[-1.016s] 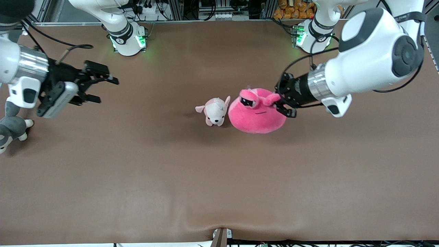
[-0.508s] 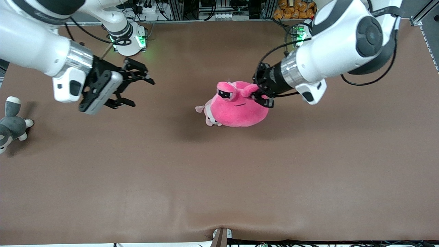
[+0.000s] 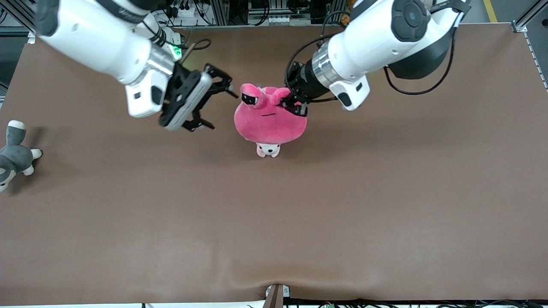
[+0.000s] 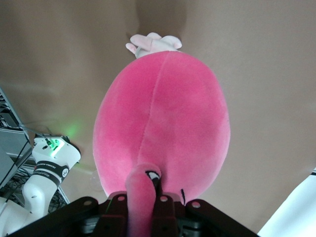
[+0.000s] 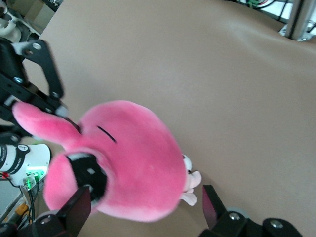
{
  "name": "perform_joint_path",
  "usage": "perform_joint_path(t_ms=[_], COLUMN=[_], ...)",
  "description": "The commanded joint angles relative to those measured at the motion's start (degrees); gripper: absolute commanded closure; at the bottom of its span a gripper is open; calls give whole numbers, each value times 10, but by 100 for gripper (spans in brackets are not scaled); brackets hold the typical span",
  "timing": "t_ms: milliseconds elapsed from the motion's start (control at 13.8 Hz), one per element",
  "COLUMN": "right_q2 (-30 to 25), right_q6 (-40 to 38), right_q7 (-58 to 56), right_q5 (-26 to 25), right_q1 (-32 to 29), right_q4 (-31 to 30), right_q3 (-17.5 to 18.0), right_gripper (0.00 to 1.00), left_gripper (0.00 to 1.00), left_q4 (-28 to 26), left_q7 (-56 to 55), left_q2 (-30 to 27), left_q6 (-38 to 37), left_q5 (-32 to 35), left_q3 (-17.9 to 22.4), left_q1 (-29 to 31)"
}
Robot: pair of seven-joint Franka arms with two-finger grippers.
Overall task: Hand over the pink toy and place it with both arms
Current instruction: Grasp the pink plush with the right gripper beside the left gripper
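Observation:
Next, my right gripper grips the pink toy by its free stalk eye and takes it over from my left gripper.
The pink toy hangs in the air over the middle of the table. My left gripper is shut on one of its stalk eyes. In the left wrist view the stalk runs between the closed fingers and the toy's round body hangs below. My right gripper is open and close beside the toy, toward the right arm's end of the table. In the right wrist view the toy fills the space ahead of the spread fingers, and nothing is gripped.
A small pale pink-and-white puppy plush sits on the brown table right under the hanging toy, mostly hidden by it. A grey-and-white plush animal lies at the right arm's end of the table.
The left gripper has lifted the pink toy and carried it toward the right arm's end, over the puppy. The right arm has swung in toward the toy, still open.

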Motion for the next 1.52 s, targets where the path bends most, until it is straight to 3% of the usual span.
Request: perform_joint_path(t_ms=[0, 653, 1452], right_q2=[-1, -18, -11], right_q6=[-4, -83, -39], right_q7=[11, 33, 30], right_q5=[8, 6, -27], right_q1=[8, 24, 66], right_q4=[10, 10, 10], right_q3=[-6, -3, -5], right_gripper=[0, 0, 0], left_gripper=[100, 100, 100], left_q4=[9, 8, 7], left_q7=[-11, -12, -9], left_q2=[0, 0, 4], left_q6=[3, 2, 3], left_q5=[2, 2, 3], left_q3=[5, 3, 5], left_q1=[-12, -12, -11])
